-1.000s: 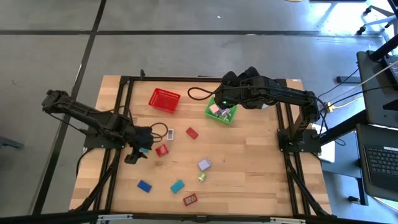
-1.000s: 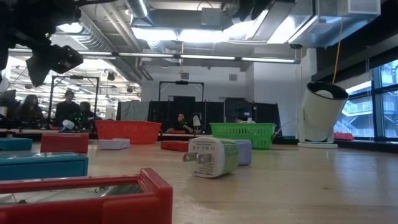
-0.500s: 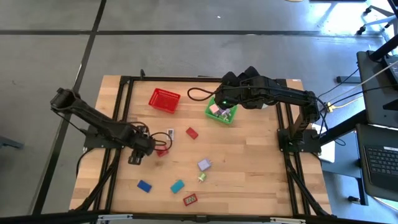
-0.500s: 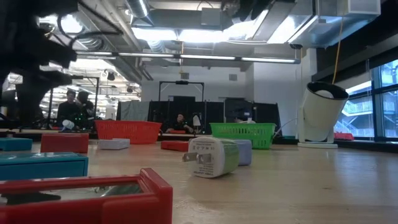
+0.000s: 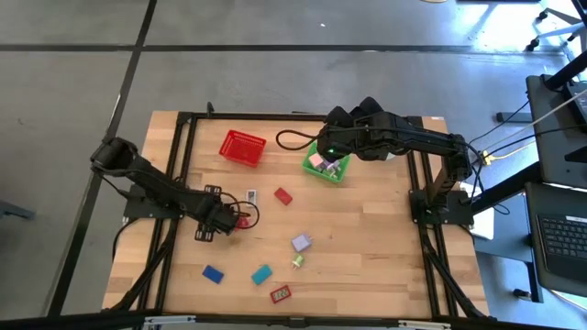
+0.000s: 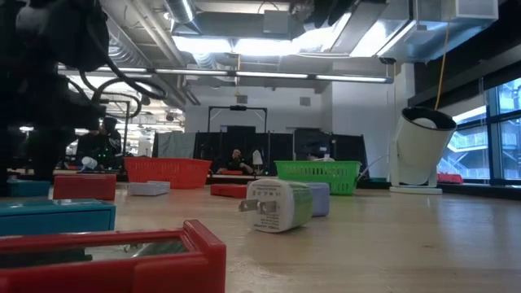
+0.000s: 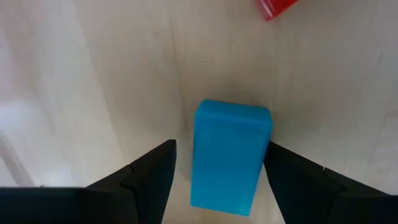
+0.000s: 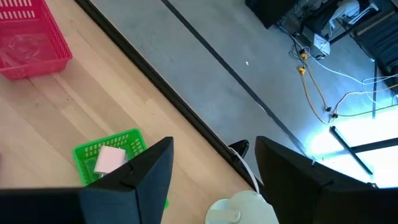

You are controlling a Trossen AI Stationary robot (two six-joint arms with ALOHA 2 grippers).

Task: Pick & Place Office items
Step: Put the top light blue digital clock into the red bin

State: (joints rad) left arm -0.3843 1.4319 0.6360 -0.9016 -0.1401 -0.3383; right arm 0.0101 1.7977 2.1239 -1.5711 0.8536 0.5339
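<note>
My left gripper needs to close on the blue block, because its fingers are low on either side of the block's long sides.
My left gripper (image 5: 216, 223) is low over the table left of centre, open, with its fingers (image 7: 158, 163) on either side of a blue block (image 7: 230, 155) that lies flat on the wood. A small red piece (image 5: 240, 220) lies just beside it. More small pieces lie scattered: white (image 5: 251, 196), red (image 5: 282, 195), lavender (image 5: 301, 243), a green-white plug (image 5: 298, 261), blue (image 5: 213, 273), teal (image 5: 261, 274) and a red frame (image 5: 281, 294). My right gripper (image 5: 321, 149) hovers open above the green basket (image 8: 87, 152), which holds a pale piece (image 8: 111, 158). My left gripper comes from above, pointing down, and stands astride the blue block's long sides (image 7: 264, 155). One finger (image 7: 280, 163) is right at the block's side; whether it touches I cannot tell. The block lies flat on the table.
A red mesh basket (image 5: 242, 148) stands at the far left of the table and the green basket (image 5: 326, 166) far of centre. A white round device (image 6: 423, 146) stands near the far right corner. Black frame rails run along both sides. Bare wood lies right of the scattered pieces.
My left gripper has come down toward the table and shifted a little toward the right, ending low over the blue block beside the red piece. My right arm has kept still above the green basket.
</note>
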